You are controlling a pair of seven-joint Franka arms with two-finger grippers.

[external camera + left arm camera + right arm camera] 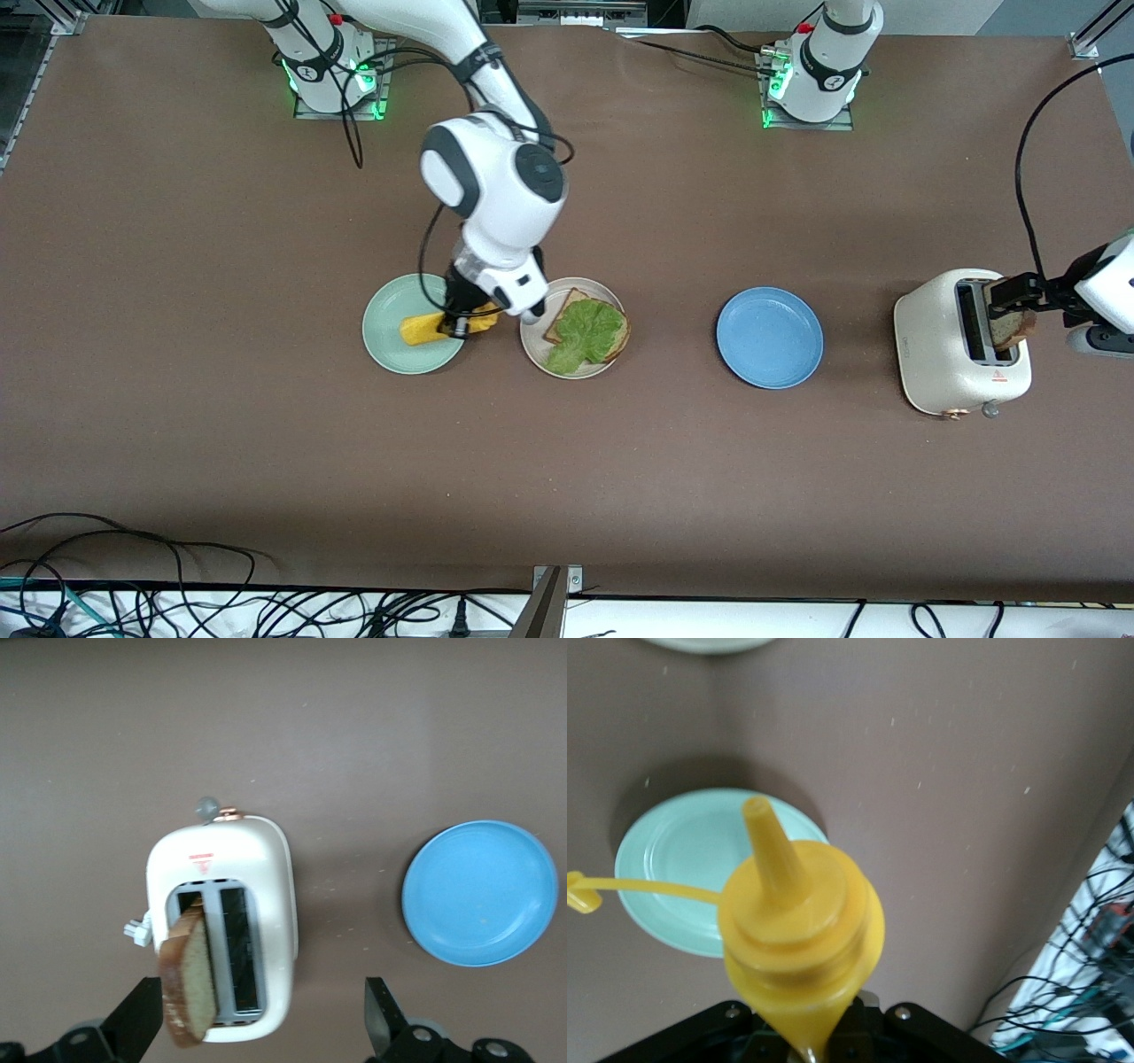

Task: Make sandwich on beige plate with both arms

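Observation:
My left gripper grabs the bread slice by its raised crust end (1022,324) next, to top the lettuce leaf (586,333) on the beige plate.
On the beige plate (532,351) lies a brown bread slice (563,312) with a ruffled green lettuce leaf (586,333) on top. A second bread slice (1013,325) (189,980) sticks up tilted out of the white toaster (941,354) (266,870). My left gripper (1019,297) (257,1028) hangs open over the toaster, the slice between its fingers and close to one of them. My right gripper (456,319) (811,1050) is shut on a yellow squeeze bottle (422,329) (802,921), lying sideways over the mint-green plate (390,344) (673,870).
A blue plate (769,338) (483,893) sits between the beige plate and the toaster. The left arm's black cable loops up from its wrist. Loose cables (177,585) run along the table edge nearest the front camera.

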